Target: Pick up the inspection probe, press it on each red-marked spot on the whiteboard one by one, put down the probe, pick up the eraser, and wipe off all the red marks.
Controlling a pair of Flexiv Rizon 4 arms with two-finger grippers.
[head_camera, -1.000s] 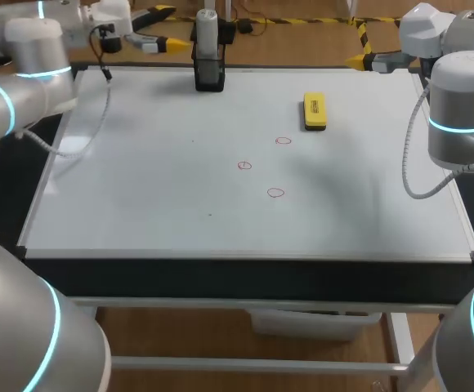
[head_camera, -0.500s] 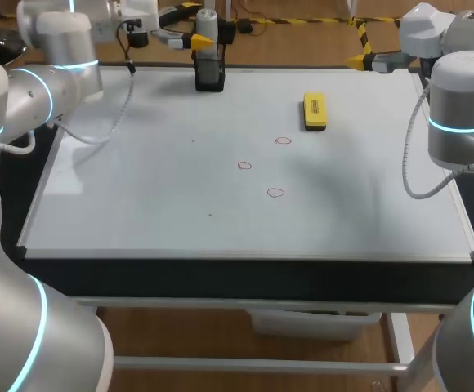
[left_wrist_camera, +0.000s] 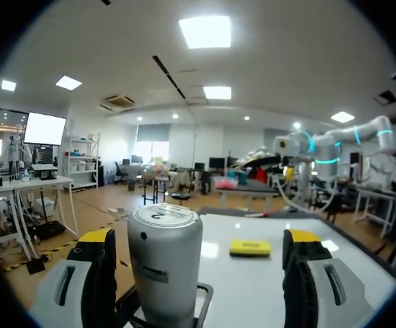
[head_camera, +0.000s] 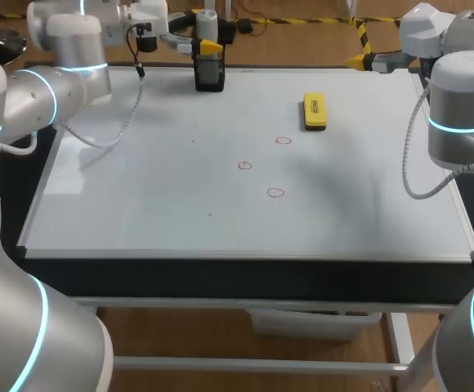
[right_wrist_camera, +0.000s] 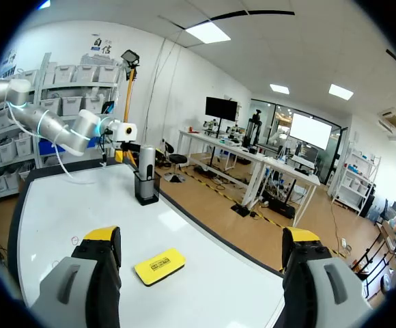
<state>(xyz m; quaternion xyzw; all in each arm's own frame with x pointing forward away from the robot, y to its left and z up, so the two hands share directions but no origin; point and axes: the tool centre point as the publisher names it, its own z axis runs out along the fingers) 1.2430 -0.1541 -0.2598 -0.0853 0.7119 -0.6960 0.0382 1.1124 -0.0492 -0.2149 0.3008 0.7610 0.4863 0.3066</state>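
My left gripper should grab the grey cylinder by its upper body (head_camera: 207,26) (left_wrist_camera: 165,249) next, as the cylinder's lower end sits inside the black holder.
The grey cylindrical probe (head_camera: 207,23) stands upright in a black holder (head_camera: 209,75) at the whiteboard's far edge. My left gripper (head_camera: 203,31) is open, with one yellow-tipped finger on either side of the probe. In the left wrist view the probe (left_wrist_camera: 165,263) stands between the fingers, close to one of them and clearly apart from the other. Three small red circles (head_camera: 283,140), (head_camera: 244,166), (head_camera: 275,193) mark the middle of the whiteboard (head_camera: 139,188). The yellow eraser (head_camera: 315,110) lies flat beyond them. My right gripper (head_camera: 359,59) is open over the far right corner and holds nothing.
In the right wrist view the eraser (right_wrist_camera: 159,265) lies ahead between the open fingers, with the probe (right_wrist_camera: 146,164) and my left arm (right_wrist_camera: 82,130) farther off. A silver-grey frame edges the whiteboard.
My left arm has swung right along the far edge, and its open fingers now straddle the probe. The right arm, eraser and marks have not moved.
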